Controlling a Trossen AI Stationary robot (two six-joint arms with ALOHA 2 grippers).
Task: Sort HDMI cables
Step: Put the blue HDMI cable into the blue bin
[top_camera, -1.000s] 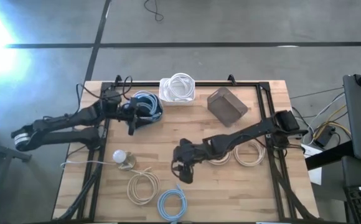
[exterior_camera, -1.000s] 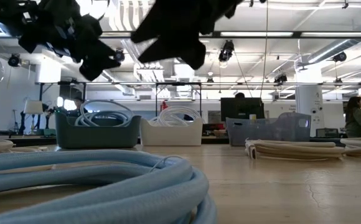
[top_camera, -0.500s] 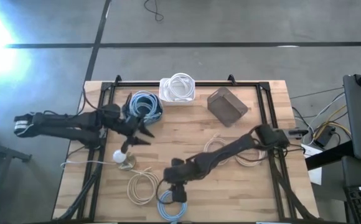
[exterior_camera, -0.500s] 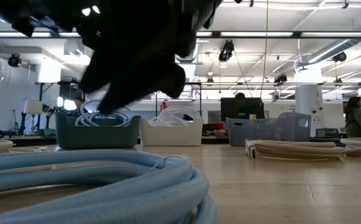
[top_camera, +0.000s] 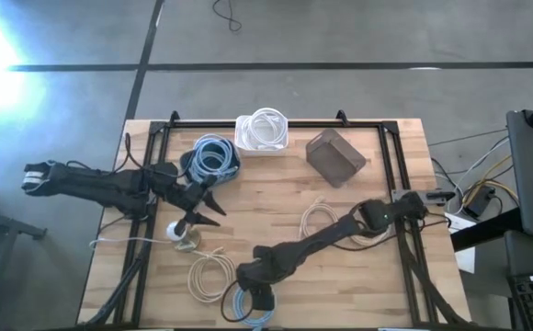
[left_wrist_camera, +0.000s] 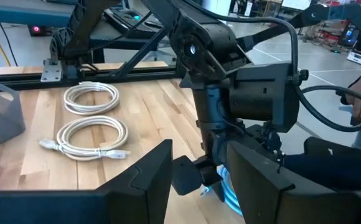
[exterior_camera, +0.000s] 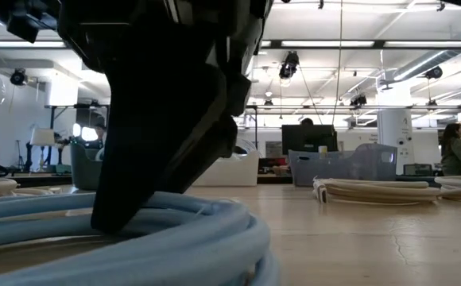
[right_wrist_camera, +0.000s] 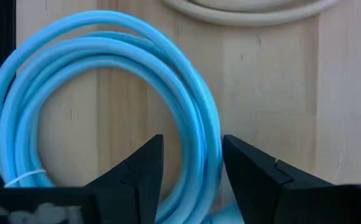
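Note:
My right gripper grabs the light blue coil by the bundled cable parts of its ring [right_wrist_camera: 196, 143] next.
A light blue HDMI coil [top_camera: 246, 309] lies flat near the table's near edge. My right gripper [top_camera: 253, 292] is down on it, open, pointing down; in the right wrist view [right_wrist_camera: 192, 143] its fingers stand either side of the coil's bundled strands [right_wrist_camera: 199, 118]. A beige coil [top_camera: 209, 276] lies to its left, and two more beige coils [top_camera: 326, 221] lie under the right arm. More blue coils fill a dark bin [top_camera: 213, 156], and white ones fill a white bin [top_camera: 265, 131]. My left gripper [top_camera: 207, 208] hovers open near the bulb [top_camera: 176, 232]. My right gripper comes at the blue coil from above, one finger [exterior_camera: 159, 143] inside the ring and one outside, across the strands on one side [right_wrist_camera: 200, 134]. The coil lies flat on the table. Whether the fingers touch the strands, I cannot tell.
An empty grey bin [top_camera: 335, 156] stands at the far right. The white bulb on its base trails a thin cord toward the table's left edge. A black frame rail [top_camera: 276, 122] runs along the far side. Bare wood [top_camera: 266, 198] lies mid-table.
My right gripper has travelled from mid-table toward the near edge and come down over the blue coil. My left gripper has drawn back from the dark bin of blue coils toward the near edge, ending beside the bulb. No coil has moved.

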